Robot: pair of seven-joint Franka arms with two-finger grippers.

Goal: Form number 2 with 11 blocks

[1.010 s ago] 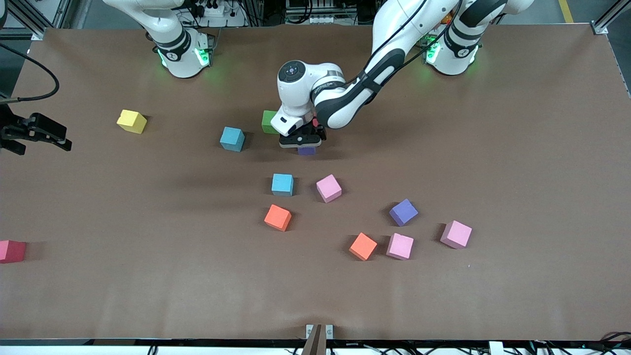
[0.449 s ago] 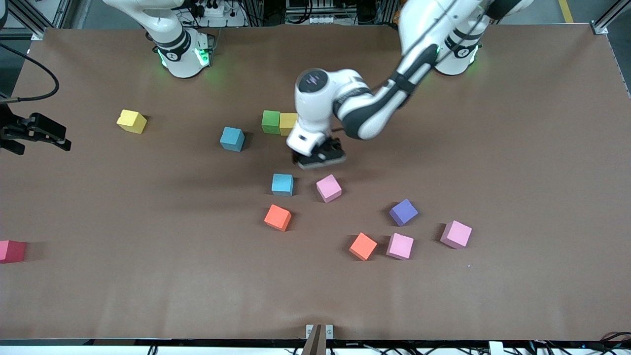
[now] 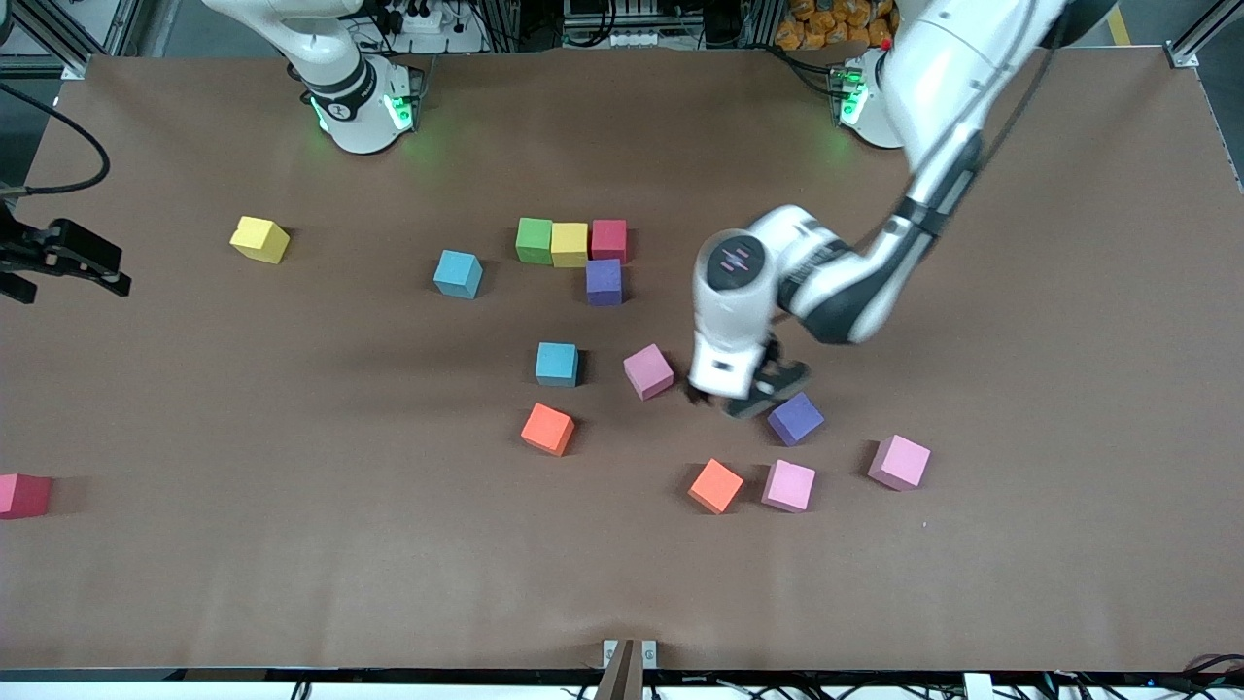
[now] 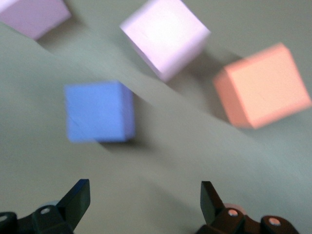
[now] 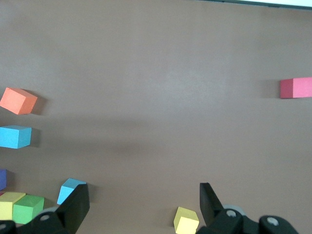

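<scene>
My left gripper is going to grab the loose purple block [image 3: 796, 418] by its opposite sides next, so it can extend the number 2 below the placed purple block [image 3: 604, 282].
Green [image 3: 534, 239], yellow [image 3: 570, 244] and red [image 3: 609, 239] blocks stand edge to edge in a row. A purple block [image 3: 604, 282] touches the red one on the side nearer the front camera. My left gripper [image 3: 743, 397] is open and empty, low over the table between a loose pink block [image 3: 648, 371] and a loose purple block [image 3: 796, 418]. The left wrist view shows that purple block [image 4: 100, 111] ahead of the open gripper [image 4: 145, 204]. My right gripper [image 5: 144, 207] waits open and empty at the right arm's end of the table.
Loose blocks lie around: yellow [image 3: 259, 239], two light blue [image 3: 458, 273] [image 3: 557, 364], two orange [image 3: 547, 429] [image 3: 716, 485], three pink [image 3: 788, 485] [image 3: 899, 462]. A red block [image 3: 21, 495] lies at the table's edge at the right arm's end.
The left gripper left the purple block beside the red one and swung toward the front camera and the left arm's end, to beside the loose purple block. The right arm moved slightly toward its own end of the table.
</scene>
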